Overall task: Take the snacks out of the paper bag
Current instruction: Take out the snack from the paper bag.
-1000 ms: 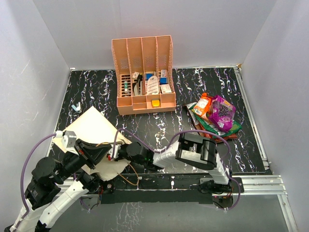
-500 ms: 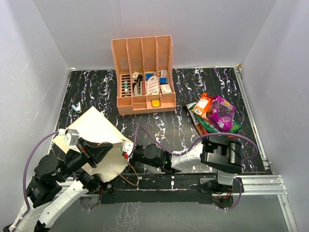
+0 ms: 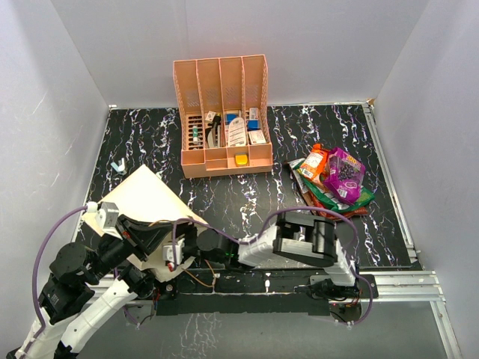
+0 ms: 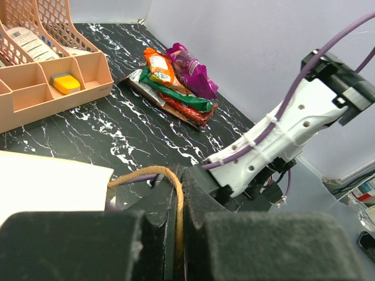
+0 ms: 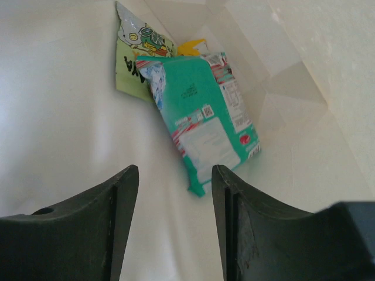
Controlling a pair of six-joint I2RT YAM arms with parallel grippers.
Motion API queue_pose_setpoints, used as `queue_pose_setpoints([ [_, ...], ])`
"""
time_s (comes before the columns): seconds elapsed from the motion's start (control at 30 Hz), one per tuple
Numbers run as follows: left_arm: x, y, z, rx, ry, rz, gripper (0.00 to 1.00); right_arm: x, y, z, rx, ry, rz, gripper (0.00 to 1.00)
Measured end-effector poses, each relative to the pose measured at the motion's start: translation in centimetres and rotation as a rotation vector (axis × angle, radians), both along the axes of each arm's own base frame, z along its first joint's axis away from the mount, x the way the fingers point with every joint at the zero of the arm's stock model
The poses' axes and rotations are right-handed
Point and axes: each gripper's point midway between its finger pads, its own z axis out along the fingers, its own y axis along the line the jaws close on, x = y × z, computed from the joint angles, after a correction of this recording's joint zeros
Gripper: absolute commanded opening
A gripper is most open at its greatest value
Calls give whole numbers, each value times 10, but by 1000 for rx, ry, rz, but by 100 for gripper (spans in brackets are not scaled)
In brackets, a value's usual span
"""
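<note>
The teal-white packet (image 5: 202, 120) needs to be grabbed next by its near end (image 5: 207, 171) with my right gripper. The packet's far end is then free to slide out of the bag.
The paper bag (image 3: 144, 199) lies on its side at the near left. My left gripper (image 4: 179, 175) is shut on its brown cord handle (image 4: 177, 205), which runs up between the jaws. My right arm (image 3: 251, 247) reaches left into the bag's mouth. Inside, my right gripper (image 5: 174, 181) stands open with nothing between its fingers. Just past its tips lies a teal-white packet (image 5: 202, 120), with a green packet (image 5: 133, 58) and a bit of yellow foil (image 5: 193, 45) behind it. Other snacks (image 3: 334, 179), orange, purple, green and red, lie piled at the right.
A peach slotted organizer (image 3: 223, 116) with small boxes and bottles stands at the back centre. A small pale item (image 3: 117, 165) lies at the far left of the black marbled table (image 3: 247, 198). Grey walls close in three sides.
My right gripper has opened and pushed deeper to the left into the bag. The left gripper keeps its hold on the handle.
</note>
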Motion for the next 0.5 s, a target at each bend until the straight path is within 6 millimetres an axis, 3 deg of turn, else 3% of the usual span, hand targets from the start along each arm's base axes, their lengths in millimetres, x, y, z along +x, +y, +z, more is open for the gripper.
queue_pose_setpoints([
  [0.17, -1, -1, 1, -1, -3, -7, 0, 27, 25, -6, -58, -117, 27, 80],
  [0.5, -5, -3, 2, -4, -18, -33, 0, 71, 56, -24, -119, -189, 53, 85],
])
